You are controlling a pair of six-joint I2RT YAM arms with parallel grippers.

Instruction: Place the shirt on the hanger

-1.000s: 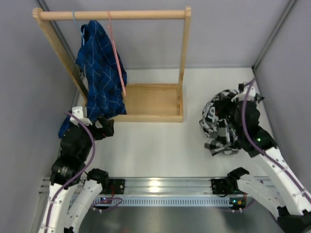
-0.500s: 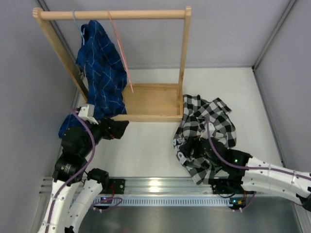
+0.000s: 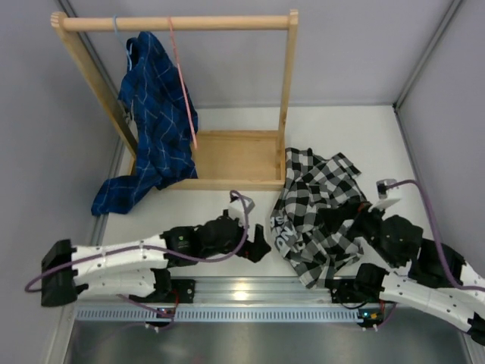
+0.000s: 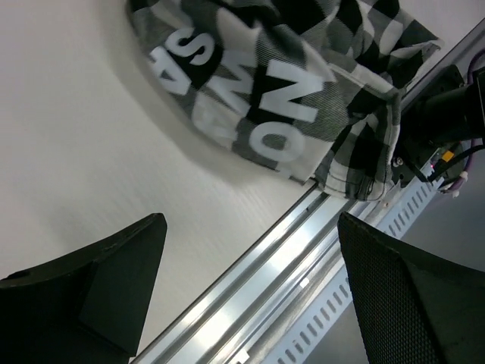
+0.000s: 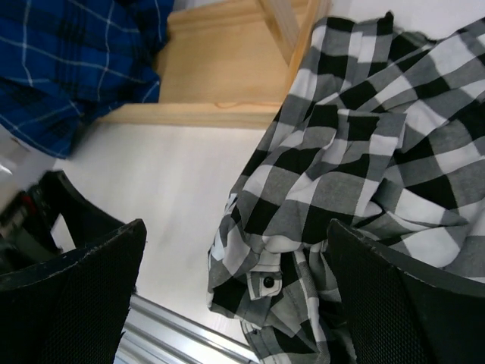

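The left gripper should next take hold of the checked shirt (image 3: 322, 208) by its white-lettered fold (image 3: 283, 233), so the rest stays free for the right gripper to sort out for the hanger.
The black-and-white checked shirt (image 3: 322, 208) lies crumpled on the table, right of the wooden rack's base, its lower edge hanging over the front rail. The pink hanger (image 3: 182, 83) hangs bare on the rack's rail. My left gripper (image 3: 261, 247) lies low just left of the shirt, open, with nothing in it (image 4: 250, 303); the shirt's white-lettered fold (image 4: 258, 83) lies ahead of it. My right gripper (image 3: 362, 221) hovers over the shirt's right side, open (image 5: 239, 303), with a buttoned cuff (image 5: 265, 282) between its spread fingers and the shirt (image 5: 364, 152) beyond.
A blue plaid shirt (image 3: 151, 129) hangs from the wooden rack (image 3: 174, 23) and trails onto the table at the left. The rack's wooden base tray (image 3: 235, 155) stands behind the checked shirt. An aluminium rail (image 3: 250, 292) runs along the front edge.
My right gripper opened, let go of the shirt and drew back to the right. My left arm swung from the far left across the front towards the shirt. The hanger swayed.
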